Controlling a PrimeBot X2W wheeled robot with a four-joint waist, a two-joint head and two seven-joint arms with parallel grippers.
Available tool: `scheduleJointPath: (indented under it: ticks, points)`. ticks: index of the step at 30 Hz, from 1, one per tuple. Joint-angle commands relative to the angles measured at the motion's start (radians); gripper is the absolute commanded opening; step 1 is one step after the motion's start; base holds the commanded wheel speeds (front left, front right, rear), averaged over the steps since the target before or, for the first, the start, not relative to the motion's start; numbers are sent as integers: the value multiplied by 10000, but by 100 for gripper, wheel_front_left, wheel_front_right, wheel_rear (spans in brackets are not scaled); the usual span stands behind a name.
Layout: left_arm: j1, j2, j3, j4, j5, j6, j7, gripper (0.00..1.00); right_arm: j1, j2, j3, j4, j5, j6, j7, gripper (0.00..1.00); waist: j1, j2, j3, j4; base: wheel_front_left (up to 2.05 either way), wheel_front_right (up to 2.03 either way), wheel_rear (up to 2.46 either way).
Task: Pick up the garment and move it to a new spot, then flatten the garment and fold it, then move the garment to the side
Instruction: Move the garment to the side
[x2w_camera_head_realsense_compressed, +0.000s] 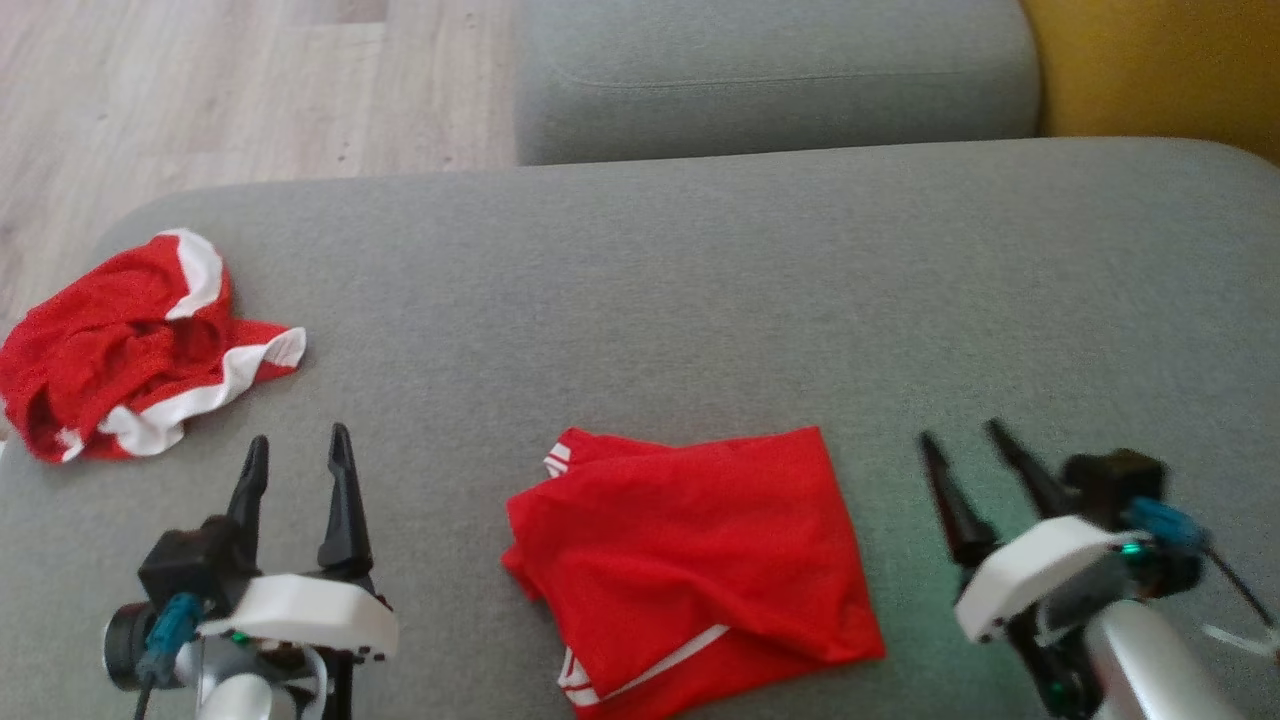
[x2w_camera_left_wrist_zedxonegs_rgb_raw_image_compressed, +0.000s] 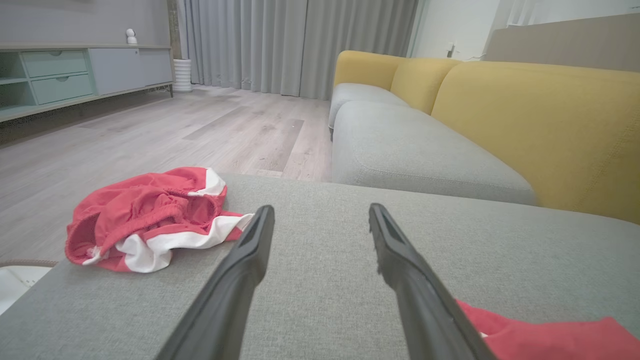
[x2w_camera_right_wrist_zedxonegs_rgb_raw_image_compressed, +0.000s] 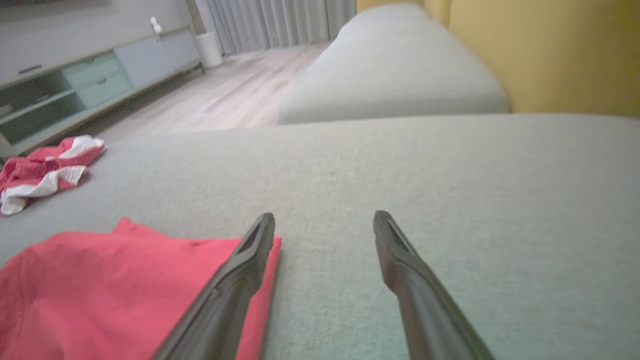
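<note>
My right gripper pinches the folded garment (x2w_camera_head_realsense_compressed: 690, 560) next, and it should do so by its plain side edge (x2w_camera_head_realsense_compressed: 845, 518), because the garment is lying flat and slack on the cushion.
A folded red garment (x2w_camera_head_realsense_compressed: 690, 560) with thin white stripes lies on the grey cushion (x2w_camera_head_realsense_compressed: 700, 300) near its front edge, between my two grippers. Its corner (x2w_camera_left_wrist_zedxonegs_rgb_raw_image_compressed: 550, 337) shows at the lower right of the left wrist view, and its edge (x2w_camera_right_wrist_zedxonegs_rgb_raw_image_compressed: 100, 285) lies under the left finger in the right wrist view. My left gripper (x2w_camera_head_realsense_compressed: 298, 450) (x2w_camera_left_wrist_zedxonegs_rgb_raw_image_compressed: 320, 212) stands open to the garment's left, nothing between its fingers. My right gripper (x2w_camera_head_realsense_compressed: 965, 435) (x2w_camera_right_wrist_zedxonegs_rgb_raw_image_compressed: 324, 220) is open just right of the garment, above bare cushion.
A second red and white garment (x2w_camera_head_realsense_compressed: 120, 345) (x2w_camera_left_wrist_zedxonegs_rgb_raw_image_compressed: 145, 220) (x2w_camera_right_wrist_zedxonegs_rgb_raw_image_compressed: 42, 170) lies crumpled at the cushion's far left corner. Another grey seat cushion (x2w_camera_head_realsense_compressed: 770, 80) lies beyond, with a yellow backrest (x2w_camera_left_wrist_zedxonegs_rgb_raw_image_compressed: 540, 125) at the right. Wooden floor (x2w_camera_head_realsense_compressed: 200, 90) lies past the left edge.
</note>
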Motion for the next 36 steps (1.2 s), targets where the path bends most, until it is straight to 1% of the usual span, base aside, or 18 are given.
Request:
scheduleJointPath:
  ticks: [1,3,6,11,14,16,19,20,21,22,23,27,30,33,36]
  points:
    - [-563,23,446,-284,88,-56,-122,100,-557,-131,271,-289,77,-7,58,100,0,0,6,128,0,0,0]
    - [-609,-50,428,-210,136,-141,-122,100,-806,-83,524,-100,480,-7,640,100,0,0,22,320,0,0,0]
    - [-674,-145,445,-128,179,-250,-122,100,-1163,-53,936,439,944,-7,1923,100,0,0,48,655,0,0,0]
    - [-860,-240,471,-54,244,-421,-122,100,-1658,256,604,1622,1255,-7,3747,100,0,0,161,1214,0,0,0]
    - [-948,-304,412,-17,317,-499,-122,100,-1788,394,636,2205,1324,-7,4938,100,0,0,228,1488,0,0,0]
    - [-985,-332,411,37,339,-549,-122,100,-1801,469,687,2346,1530,-7,5486,100,0,0,265,1626,0,0,0]
    - [-993,-377,453,117,358,-603,-122,100,-1723,486,727,2425,1766,-7,6017,100,0,0,294,1731,0,0,0]
    - [-993,-392,473,137,363,-618,-122,100,-1708,457,720,2402,1789,-7,6050,95,0,0,304,1748,0,0,0]
    - [-993,-406,499,157,366,-630,-122,100,-1702,435,676,2373,1798,-7,6002,62,0,0,307,1752,0,0,0]
    - [-990,-418,531,177,367,-641,-122,100,-1704,422,671,2315,1779,-7,5914,15,0,0,305,1746,0,0,0]
    - [-983,-428,565,192,370,-648,-122,100,-1726,421,637,2239,1780,-7,5771,0,0,0,308,1723,0,0,0]
    - [-961,-500,623,217,381,-698,-122,100,-1970,372,620,1872,1735,-7,5059,0,0,0,288,1497,0,0,0]
    - [-1002,-565,644,228,366,-797,-122,100,-2310,357,793,1673,1675,-7,4739,0,0,0,272,1221,0,0,0]
    - [-1091,-653,542,224,394,-955,-122,100,-2760,328,1040,1513,1712,-7,4720,0,0,0,298,911,0,0,0]
    - [-1172,-758,332,173,430,-1187,-122,100,-3224,169,1316,1376,1747,-7,4803,0,0,0,375,529,0,0,0]
